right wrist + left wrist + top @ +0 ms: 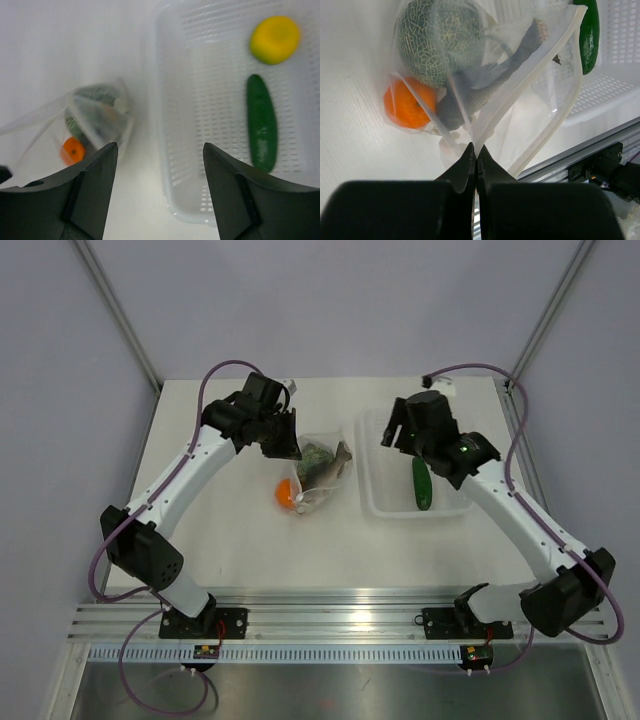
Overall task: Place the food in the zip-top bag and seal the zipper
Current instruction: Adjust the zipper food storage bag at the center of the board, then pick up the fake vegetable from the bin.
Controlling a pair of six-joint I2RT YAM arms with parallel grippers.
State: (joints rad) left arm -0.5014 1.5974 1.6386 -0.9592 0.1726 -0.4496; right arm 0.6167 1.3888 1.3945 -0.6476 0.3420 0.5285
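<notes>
My right gripper grabs the dark green cucumber by its narrow sides toward its near end next, so its length stays free to enter the zip-top bag's opening.
The zip-top bag [322,476] lies on the table between the arms, its mouth held up. My left gripper [475,148] is shut on the bag's edge beside the whitish zipper [568,80]. Inside the bag are the speckled green ball [437,40], the small orange ball [407,105] and the brownish fish [490,82]. My right gripper [160,150] hangs open and empty over the left rim of the white tray [167,125]. In that tray lie the dark green cucumber [261,122] and the yellow lemon piece [275,39]. The right arm hides the lemon in the top view.
The perforated white tray [385,508] stands right of the bag, with the cucumber [422,483] in it. Grey walls enclose the table at the back and sides. An aluminium rail [340,618] runs along the near edge.
</notes>
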